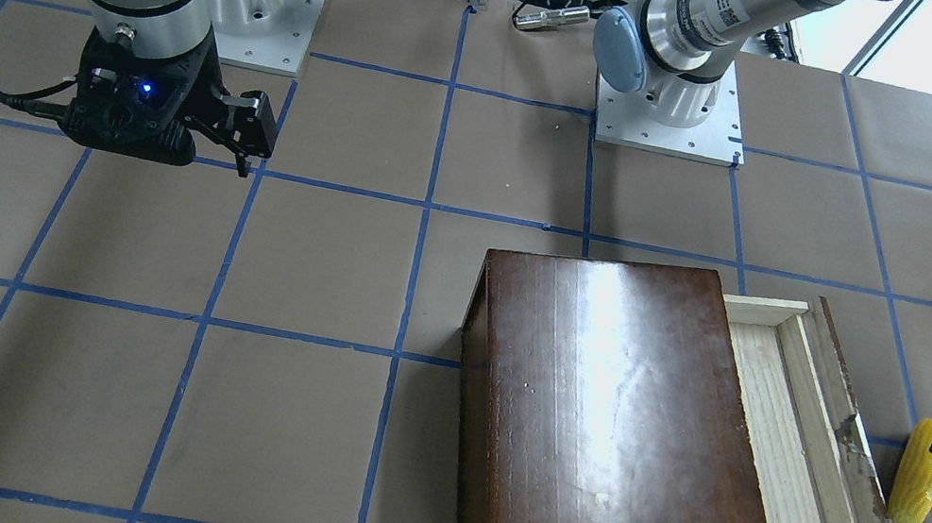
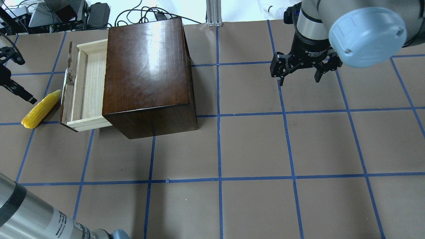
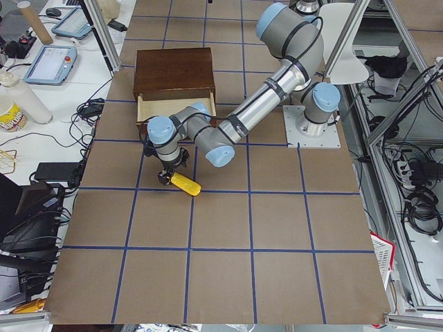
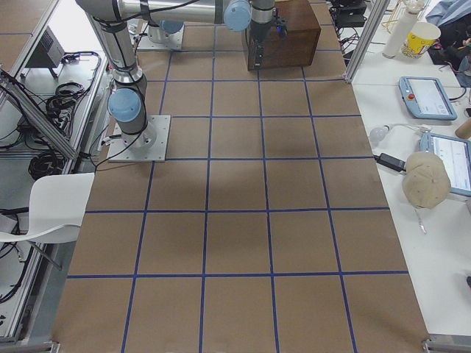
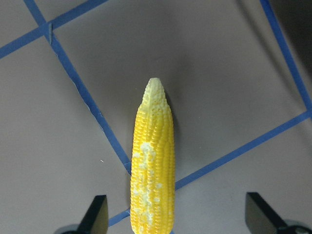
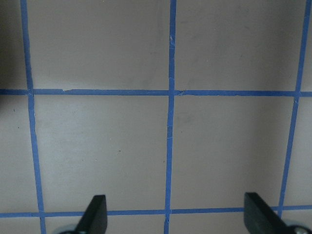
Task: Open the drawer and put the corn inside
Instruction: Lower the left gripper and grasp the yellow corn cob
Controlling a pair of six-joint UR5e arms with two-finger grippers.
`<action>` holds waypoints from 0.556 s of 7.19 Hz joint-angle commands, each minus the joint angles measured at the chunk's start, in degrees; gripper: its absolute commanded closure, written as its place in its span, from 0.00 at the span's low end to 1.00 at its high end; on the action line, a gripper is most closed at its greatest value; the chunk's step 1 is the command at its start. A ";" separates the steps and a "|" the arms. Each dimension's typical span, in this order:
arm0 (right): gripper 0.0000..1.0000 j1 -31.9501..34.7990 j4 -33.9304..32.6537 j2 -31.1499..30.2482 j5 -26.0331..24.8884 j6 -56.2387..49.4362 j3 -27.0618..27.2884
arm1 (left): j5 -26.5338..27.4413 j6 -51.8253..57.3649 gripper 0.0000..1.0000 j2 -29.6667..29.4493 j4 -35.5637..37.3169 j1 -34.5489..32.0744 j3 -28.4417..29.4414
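The left gripper will put the corn inside the open drawer [image 1: 785, 450], so next it will grab the yellow corn by its thick end [image 1: 927, 442].
The corn [image 5: 152, 165] lies on the brown table beside the drawer's dark front panel, also seen in the overhead view [image 2: 41, 109] and the front view [image 1: 917, 485]. The drawer [image 2: 84, 86] of pale wood is pulled out of the glossy dark-brown cabinet [image 2: 146, 66], and its visible part holds nothing. My left gripper [image 5: 178, 217] is open over the corn's thick end, with a finger on either side and not touching it; it shows at the overhead view's left edge [image 2: 18, 76]. My right gripper [image 2: 298, 78] is open and empty, far from the cabinet.
Blue tape lines grid the table [image 2: 252, 146]. The two arm bases [image 1: 667, 129] stand at the robot's side. Tablets, cups and cables lie on a bench [image 4: 427, 95] along the table's long side, across from the arm bases.
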 commanded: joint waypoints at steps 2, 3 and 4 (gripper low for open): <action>0.00 0.00 0.06 -0.08 0.00 0.00 0.00 | 0.45 4.93 0.00 -2.07 2.62 0.11 -2.58; 0.00 0.00 -0.03 0.00 0.00 0.00 0.00 | 1.59 5.12 0.00 -2.51 2.62 0.64 -2.67; 0.00 0.00 0.06 -0.08 0.00 0.00 0.00 | 2.38 5.13 0.00 -3.13 2.54 1.34 -2.59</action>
